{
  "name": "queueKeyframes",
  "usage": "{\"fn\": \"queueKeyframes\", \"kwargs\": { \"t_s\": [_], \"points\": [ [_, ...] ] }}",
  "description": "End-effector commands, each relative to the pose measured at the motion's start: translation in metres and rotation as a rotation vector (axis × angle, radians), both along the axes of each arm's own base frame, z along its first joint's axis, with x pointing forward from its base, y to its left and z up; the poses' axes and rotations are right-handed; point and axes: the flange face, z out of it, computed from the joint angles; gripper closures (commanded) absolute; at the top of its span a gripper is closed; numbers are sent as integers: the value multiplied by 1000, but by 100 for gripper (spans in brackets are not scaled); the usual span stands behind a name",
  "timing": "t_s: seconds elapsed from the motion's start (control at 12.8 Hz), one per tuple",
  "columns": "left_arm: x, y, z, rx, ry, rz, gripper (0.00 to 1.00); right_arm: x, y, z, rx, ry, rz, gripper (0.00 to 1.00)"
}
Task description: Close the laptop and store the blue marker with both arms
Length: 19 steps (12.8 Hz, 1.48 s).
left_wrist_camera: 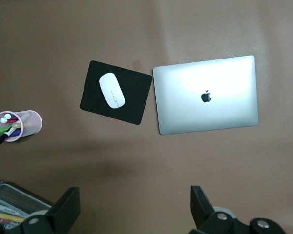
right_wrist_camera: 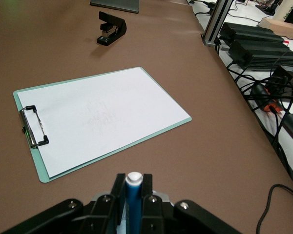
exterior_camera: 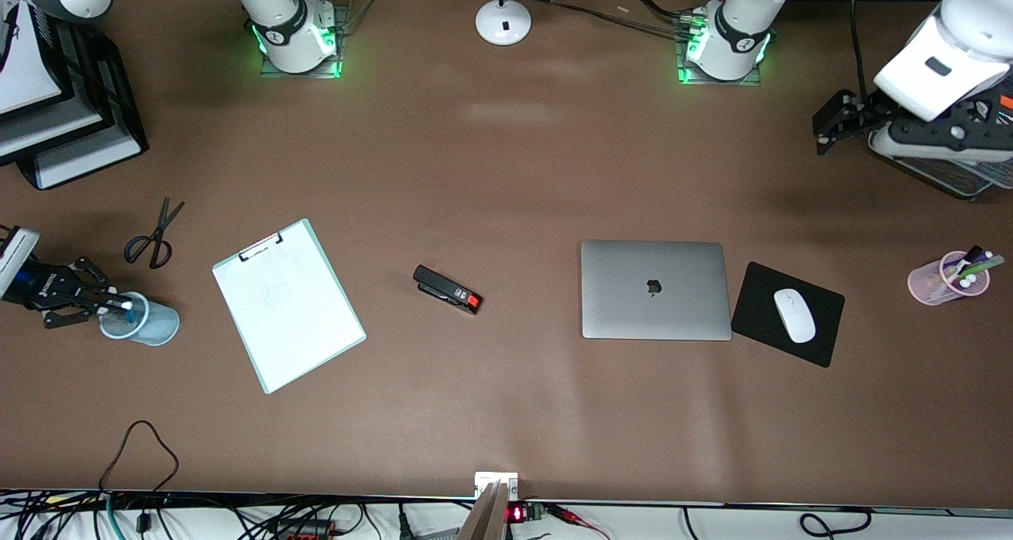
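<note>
I should open my right gripper now: the lower part of the blue marker reaches inside the light-blue cup [exterior_camera: 150,324], so the marker would settle in the cup.
The laptop [exterior_camera: 654,289] lies shut and flat on the table, lid up with the apple logo showing; it also shows in the left wrist view [left_wrist_camera: 206,93]. My right gripper [exterior_camera: 119,302] is shut on the blue marker [exterior_camera: 124,306] at the right arm's end of the table. The marker's white end sits over the mouth of a light-blue cup [exterior_camera: 150,324]. In the right wrist view the marker [right_wrist_camera: 133,195] stands clamped between the fingers [right_wrist_camera: 118,187]. My left gripper [exterior_camera: 823,132] is open and empty, up in the air over the left arm's end; its fingers [left_wrist_camera: 68,207] stand wide apart.
A light-green clipboard [exterior_camera: 288,304] and a black stapler [exterior_camera: 447,289] lie between cup and laptop. Scissors [exterior_camera: 154,235] lie near the cup. A mouse [exterior_camera: 794,315] on a black pad [exterior_camera: 760,287] is beside the laptop. A pink cup [exterior_camera: 926,285] holds markers. Black trays [exterior_camera: 79,120] stand nearby.
</note>
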Motion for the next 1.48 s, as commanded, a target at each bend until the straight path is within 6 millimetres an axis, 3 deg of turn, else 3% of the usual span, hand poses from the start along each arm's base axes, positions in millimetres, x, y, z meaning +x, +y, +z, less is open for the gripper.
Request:
{"fn": "queueKeyframes", "kwargs": {
  "t_s": [0.0,0.08,0.16,0.23,0.31,0.55,0.78,1.09,1.4],
  "points": [
    [3,3,3,-23,29,-23,0,3,-3,-3,30,-25,0,96],
    [3,3,2,-22,34,-22,0,2,-3,-3,33,-23,0,86],
    [5,3,-2,-22,49,-23,0,2,-4,-2,38,-13,-8,12],
    [6,-2,-6,-18,88,-27,0,0,-6,-1,43,-7,-15,0],
    [5,1,11,-20,73,-16,0,0,-7,2,44,1,-25,0],
    [5,6,12,-28,66,-15,0,-4,-7,24,61,84,-43,0],
    [6,9,12,-72,46,-4,0,-9,-8,77,15,148,-60,0],
    [11,12,6,-90,23,4,0,-12,14,176,-113,277,-157,0],
    [11,11,0,-95,32,3,0,-5,40,234,-228,433,-237,0]
  ]
}}
